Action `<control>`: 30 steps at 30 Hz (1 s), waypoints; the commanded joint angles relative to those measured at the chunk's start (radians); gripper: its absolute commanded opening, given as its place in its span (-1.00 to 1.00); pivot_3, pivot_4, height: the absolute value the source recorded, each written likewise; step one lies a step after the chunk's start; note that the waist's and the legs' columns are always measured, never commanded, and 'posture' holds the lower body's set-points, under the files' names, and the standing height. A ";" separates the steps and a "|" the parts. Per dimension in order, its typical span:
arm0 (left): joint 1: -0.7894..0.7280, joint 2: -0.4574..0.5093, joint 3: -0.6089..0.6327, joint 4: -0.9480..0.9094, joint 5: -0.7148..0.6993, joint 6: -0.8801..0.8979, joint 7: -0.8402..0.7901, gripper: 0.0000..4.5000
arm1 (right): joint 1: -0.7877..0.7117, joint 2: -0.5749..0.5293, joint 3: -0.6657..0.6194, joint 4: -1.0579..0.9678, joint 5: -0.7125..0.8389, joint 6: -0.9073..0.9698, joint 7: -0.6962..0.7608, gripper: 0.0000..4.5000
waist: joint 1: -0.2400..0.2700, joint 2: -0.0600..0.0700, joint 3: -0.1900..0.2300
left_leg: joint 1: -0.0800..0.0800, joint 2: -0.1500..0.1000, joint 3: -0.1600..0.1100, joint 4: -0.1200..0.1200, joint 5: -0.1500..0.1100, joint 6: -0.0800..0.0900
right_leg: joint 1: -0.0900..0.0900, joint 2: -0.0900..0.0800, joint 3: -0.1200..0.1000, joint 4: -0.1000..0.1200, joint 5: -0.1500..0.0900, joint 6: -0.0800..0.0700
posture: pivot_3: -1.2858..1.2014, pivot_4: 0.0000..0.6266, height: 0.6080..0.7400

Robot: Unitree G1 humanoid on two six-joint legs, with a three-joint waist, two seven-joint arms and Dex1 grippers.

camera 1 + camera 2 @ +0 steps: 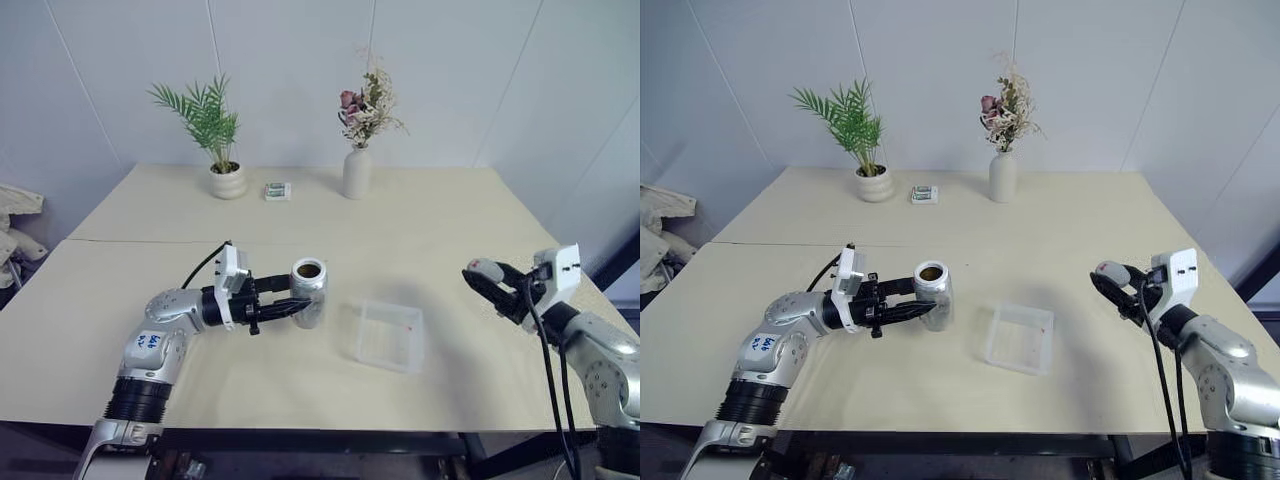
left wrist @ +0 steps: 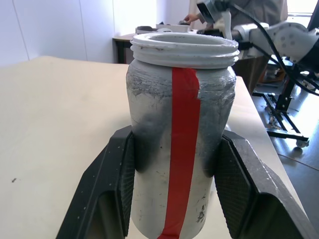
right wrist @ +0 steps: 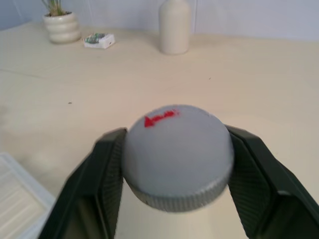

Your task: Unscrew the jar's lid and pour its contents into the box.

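In the right wrist view the round grey lid [image 3: 177, 157] is still hanging above the table, so it's too early for my right gripper to let go of the lid. I should lower it about 7 cm first, then open the gripper.
The silver jar [image 1: 309, 290] with a red stripe [image 2: 182, 149] stands upright with its mouth uncovered, and something dark brownish shows inside [image 1: 309, 270]. My left gripper [image 1: 296, 308] is shut on the jar's body from the left. Off at the table's right side, my right gripper [image 1: 487, 280] is shut on the round grey lid [image 3: 177, 157], which carries a small red mark, held above the tabletop. The clear plastic box [image 1: 390, 335] lies on the table between the two grippers, just right of the jar.
A white pot with a green plant [image 1: 227, 180], a small printed packet [image 1: 277, 190] and a white vase of dried flowers [image 1: 356, 172] stand along the table's far edge. In the left wrist view, a person and equipment [image 2: 279, 30] show beyond the table.
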 commanded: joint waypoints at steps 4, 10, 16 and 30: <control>-0.019 -0.016 0.025 -0.033 -0.032 0.001 0.019 -0.16 | 0.001 0.047 0.035 0.184 -0.069 -0.160 0.003 0.12 | -0.006 0.000 0.000 | 0.000 0.000 0.002 0.000 0.000 0.000 | -0.001 0.000 0.003 0.001 0.000 0.000 | 0.03 -0.52 1.00; -0.016 -0.004 0.025 -0.051 -0.038 0.026 0.013 -0.16 | -0.025 0.045 0.071 0.328 -0.110 -0.220 0.009 0.12 | -0.005 0.000 0.000 | 0.001 0.000 0.002 0.000 0.000 0.000 | -0.001 0.000 0.003 0.002 0.001 0.001 | 0.03 -0.52 1.00; -0.017 0.002 0.029 -0.054 -0.038 0.036 0.012 -0.16 | -0.031 0.045 0.064 0.330 -0.073 -0.196 0.038 0.12 | -0.004 0.000 0.000 | 0.001 0.000 0.002 0.000 0.000 0.000 | -0.001 0.000 0.004 0.001 0.001 0.001 | 0.03 -0.52 1.00; -0.061 -0.010 0.013 -0.005 0.005 0.003 0.033 -0.16 | 0.047 -0.168 -0.037 -0.227 0.166 0.142 0.137 0.99 | 0.003 0.001 0.000 | 0.000 -0.001 0.002 0.000 0.000 0.000 | -0.001 0.000 0.005 0.001 0.001 0.002 | 0.03 -0.52 1.00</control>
